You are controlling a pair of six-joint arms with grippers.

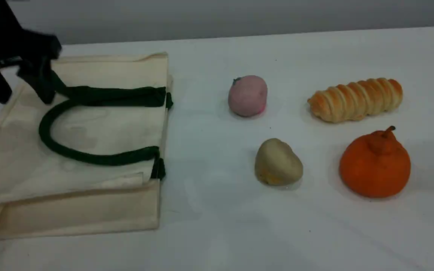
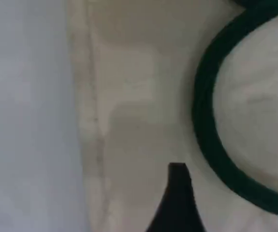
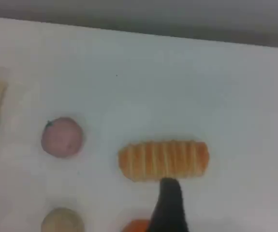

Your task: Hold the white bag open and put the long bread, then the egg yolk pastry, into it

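The white bag lies flat on the tabletop, so my left gripper will next grab its dark green handle, looped loosely on top, to hold it open.
The white bag (image 1: 100, 128) lies flat at the table's left, its mouth facing right, with its dark green handles (image 1: 100, 160) looped across it. My left gripper (image 1: 19, 94) hovers open over the bag's far left part, one finger beside the upper handle. In the left wrist view its fingertip (image 2: 177, 203) sits over the canvas (image 2: 139, 96), close to the handle (image 2: 204, 125). The long bread (image 1: 356, 99) lies at the far right and the egg yolk pastry (image 1: 277, 162) nearer the middle. The right wrist view shows one fingertip (image 3: 170, 203) above the table just short of the bread (image 3: 163, 157), nothing held.
A pink ball (image 1: 248, 96) sits left of the bread, and an orange stemmed fruit (image 1: 375, 165) sits in front of it, right of the pastry. All of these rest on the white table (image 1: 209, 226). The table's back edge runs along the top.
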